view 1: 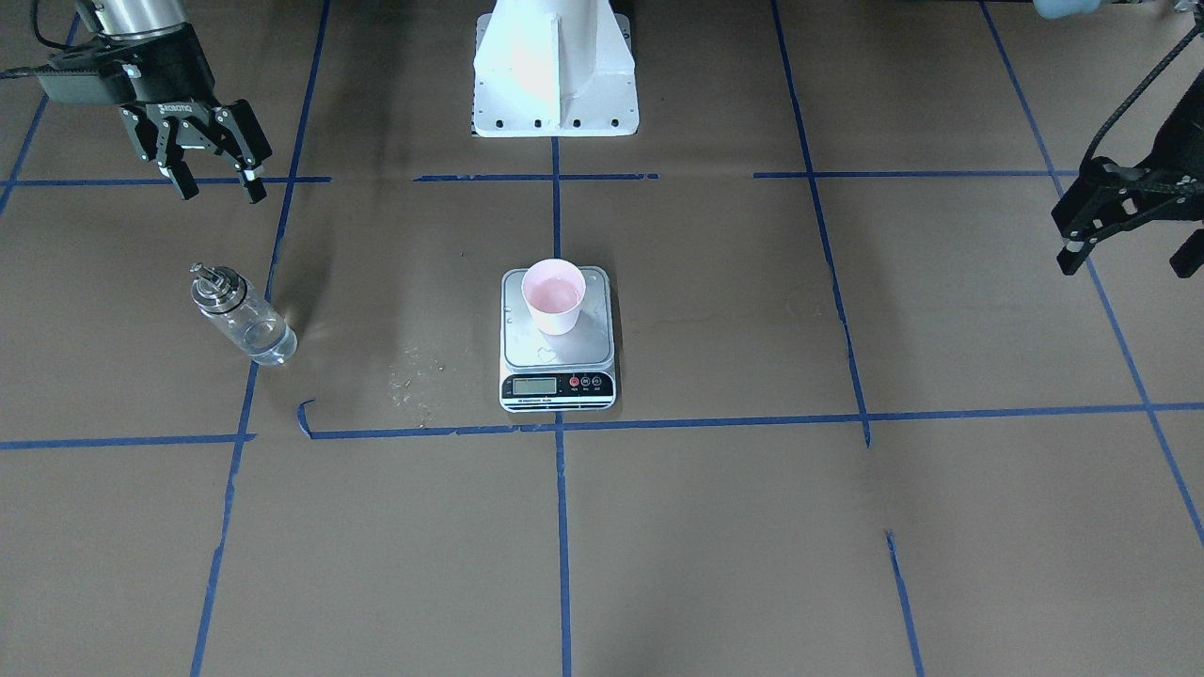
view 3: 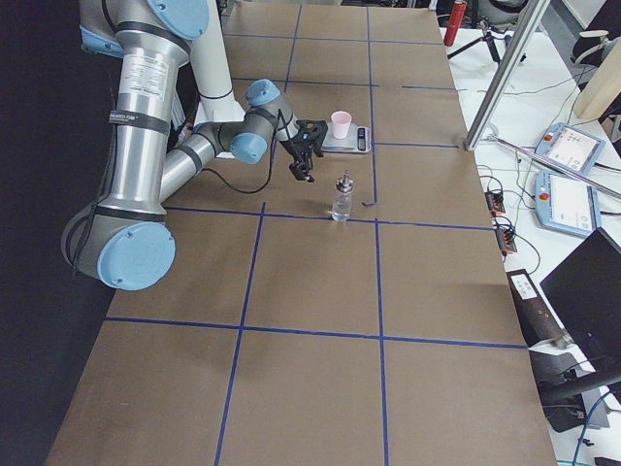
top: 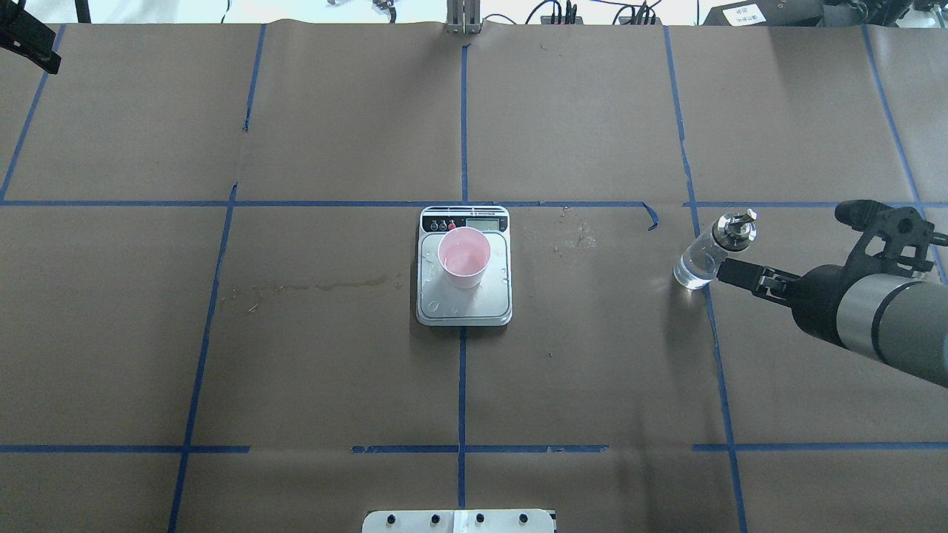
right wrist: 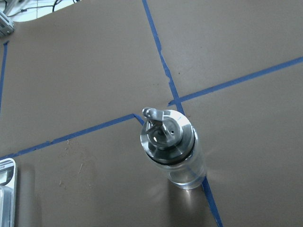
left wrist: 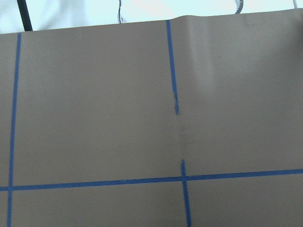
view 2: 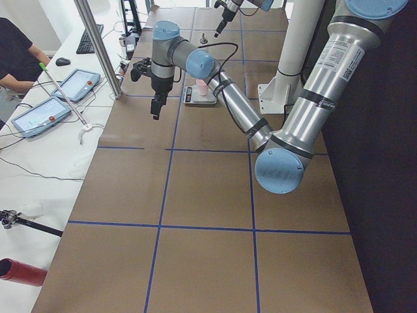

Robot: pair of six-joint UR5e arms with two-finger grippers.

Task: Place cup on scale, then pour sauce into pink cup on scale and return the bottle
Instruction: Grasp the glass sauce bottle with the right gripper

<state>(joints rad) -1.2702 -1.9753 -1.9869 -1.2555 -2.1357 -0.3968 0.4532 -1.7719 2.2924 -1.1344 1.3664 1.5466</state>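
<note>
The bottle's silver top slopes up to a thin pourer [view 1: 216,284], so my right gripper will next grab the bottle around its straight glass body [view 1: 250,323].
The pale pink cup [view 1: 555,296] stands upright on the silver scale [view 1: 559,362], also seen in the overhead view [top: 464,257] on the scale's platform [top: 463,309]. Its inside has a faint wet sheen. The clear glass bottle [view 1: 243,315] with a silver pourer stands upright on the table at the robot's right [top: 711,252], and shows right below the right wrist camera [right wrist: 173,146]. Clear liquid in it is barely visible. My right gripper [view 1: 221,188] is open and empty, raised behind the bottle, apart from it. My left gripper [view 1: 1124,261] is open and empty, far to the other side.
The white robot base [view 1: 555,75] stands behind the scale. A dried stain [top: 318,283] and small specks [view 1: 414,376] mark the brown paper beside the scale. Droplets lie on the scale platform. Blue tape lines cross the table.
</note>
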